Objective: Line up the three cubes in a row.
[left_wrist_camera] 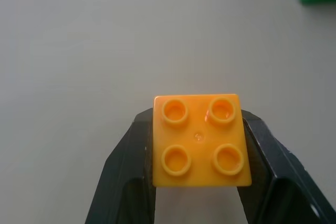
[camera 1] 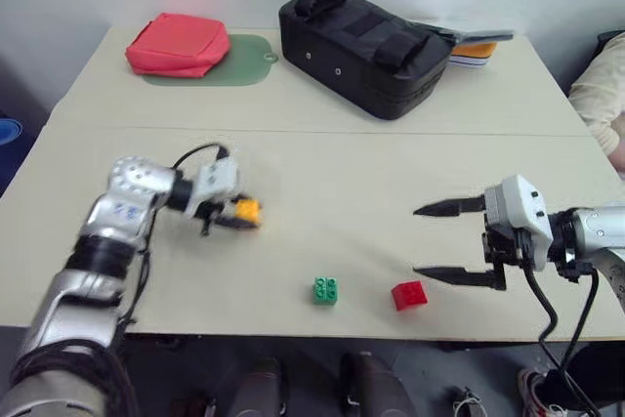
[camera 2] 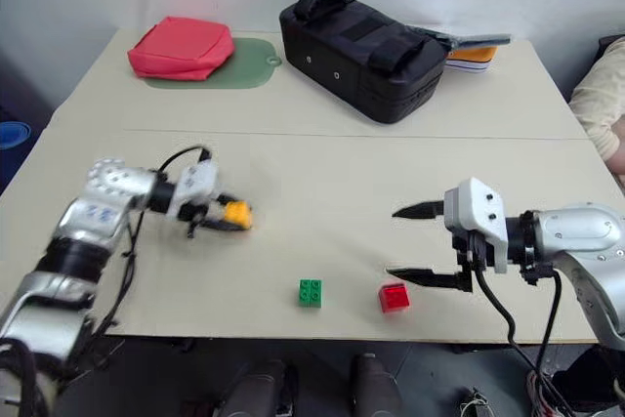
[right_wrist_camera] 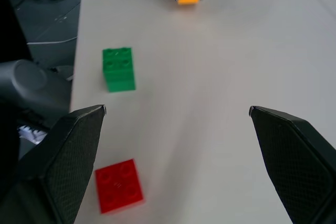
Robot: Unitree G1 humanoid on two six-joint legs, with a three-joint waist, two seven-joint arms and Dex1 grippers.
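The orange-yellow cube (left_wrist_camera: 199, 140) hangs well short of the table spot beside the green cube, so my left gripper should keep holding the orange-yellow cube. It should first move about 6 cm toward the near table edge, into line with the green and red cubes, and lower about 3 cm, and only then let go.
My left gripper (camera 1: 237, 215) is shut on the orange-yellow cube (left_wrist_camera: 199, 140), studs facing the wrist camera, over the left half of the table. The green cube (camera 1: 325, 290) sits near the table's front edge, and the red cube (camera 1: 408, 295) lies just to its right. My right gripper (camera 1: 437, 241) stands open right beside the red cube, its lower finger close to it, nothing between the fingers. In the right wrist view the green cube (right_wrist_camera: 118, 69) and red cube (right_wrist_camera: 118, 185) lie apart on the bare table.
A black bag (camera 1: 366, 48) stands at the back middle of the table (camera 1: 322, 158). A red pouch (camera 1: 178, 44) lies on a green mat (camera 1: 239, 63) at the back left. A person's sleeve (camera 1: 604, 90) shows at the right edge.
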